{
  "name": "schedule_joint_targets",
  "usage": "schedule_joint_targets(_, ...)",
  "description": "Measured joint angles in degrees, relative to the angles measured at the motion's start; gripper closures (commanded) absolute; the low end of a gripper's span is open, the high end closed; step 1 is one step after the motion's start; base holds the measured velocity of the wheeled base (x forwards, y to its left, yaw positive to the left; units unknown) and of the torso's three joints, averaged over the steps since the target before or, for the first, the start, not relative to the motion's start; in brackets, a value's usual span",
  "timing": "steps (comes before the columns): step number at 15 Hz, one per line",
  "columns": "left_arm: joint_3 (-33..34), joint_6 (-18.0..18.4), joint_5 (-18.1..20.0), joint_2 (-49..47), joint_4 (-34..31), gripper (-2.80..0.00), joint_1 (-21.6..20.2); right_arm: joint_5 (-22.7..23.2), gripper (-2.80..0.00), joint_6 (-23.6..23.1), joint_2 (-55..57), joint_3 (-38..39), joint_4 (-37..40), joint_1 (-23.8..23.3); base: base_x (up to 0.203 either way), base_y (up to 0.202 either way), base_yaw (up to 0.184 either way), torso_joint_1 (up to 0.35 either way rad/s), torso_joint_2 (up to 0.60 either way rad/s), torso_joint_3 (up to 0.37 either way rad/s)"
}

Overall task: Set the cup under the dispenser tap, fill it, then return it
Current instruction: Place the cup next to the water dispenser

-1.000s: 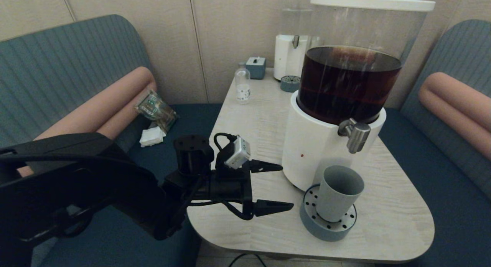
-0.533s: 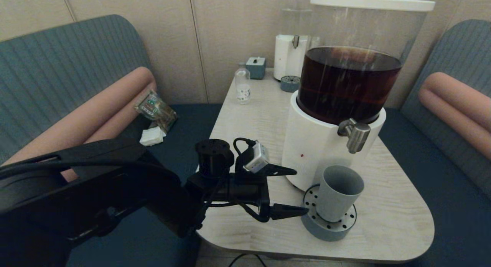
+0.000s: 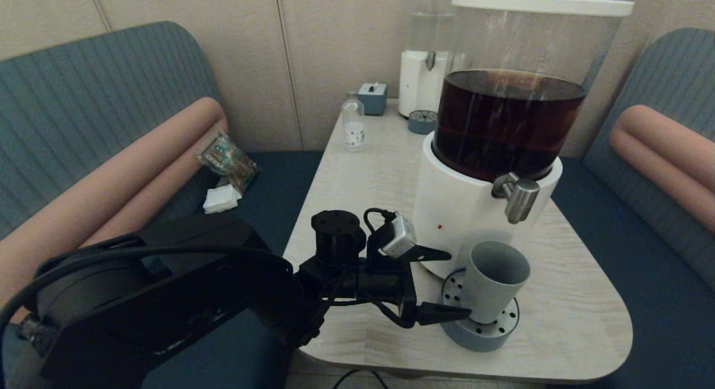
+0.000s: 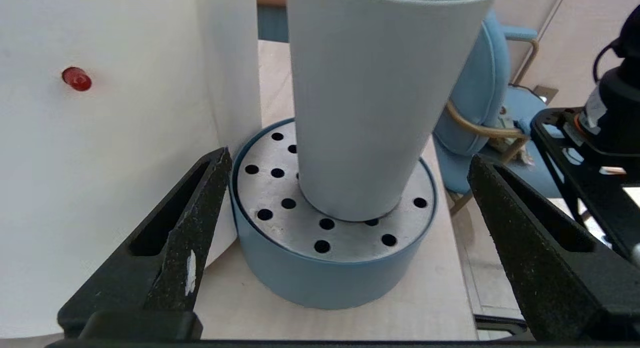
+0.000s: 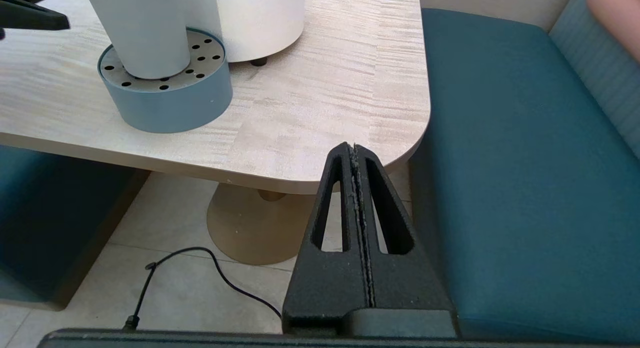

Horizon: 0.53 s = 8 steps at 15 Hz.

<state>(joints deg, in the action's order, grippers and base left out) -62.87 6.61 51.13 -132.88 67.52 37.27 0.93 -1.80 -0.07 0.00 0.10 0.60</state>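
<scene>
The grey-blue cup needs to go back from the round drip tray (image 3: 475, 336), so my left gripper should grab it by its side (image 3: 484, 292) next.
The grey-blue cup (image 3: 492, 287) stands upright on the round drip tray (image 3: 475, 336), directly below the steel dispenser tap (image 3: 519, 199) of the big white-based dispenser (image 3: 452, 221) holding dark brown liquid. My left gripper (image 3: 458, 284) is open at the cup's left side. In the left wrist view the cup (image 4: 370, 98) fills the space just ahead of the left gripper (image 4: 350, 159); its fingertips (image 4: 215, 173) are level with the tray's near rim (image 4: 320, 283) and touch nothing. My right gripper (image 5: 354, 149) is shut and empty, parked just off the table's front right corner.
A smaller clear-liquid dispenser (image 3: 424, 70), its little tray (image 3: 422, 121), a small bottle (image 3: 353, 123) and a tissue box (image 3: 372, 97) stand at the table's back. A snack packet (image 3: 226, 157) and napkin (image 3: 222, 199) lie on the left bench. A cable (image 5: 200, 253) runs over the floor.
My left arm has moved right across the table, bringing the open fingers from just left of the tray up to the cup's side. The cup has not moved.
</scene>
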Motion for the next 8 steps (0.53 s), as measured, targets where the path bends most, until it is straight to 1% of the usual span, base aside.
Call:
schedule_joint_targets(3, -0.6, -0.4, -1.1, -0.5, 0.0, -2.8, 0.4, 0.0, 0.0, 0.0, 0.0, 0.0, 0.0, 0.0, 0.0, 0.0, 0.0, 0.0, 0.0, 0.0)
schedule_joint_targets(8, -2.4, -1.3, -1.3, -1.5, 0.0, -2.8, 2.0, 0.0, 0.0, 0.0, 0.0, 0.0, 0.0, 0.0, 0.0, 0.0, 0.0, 0.0, 0.0, 0.0)
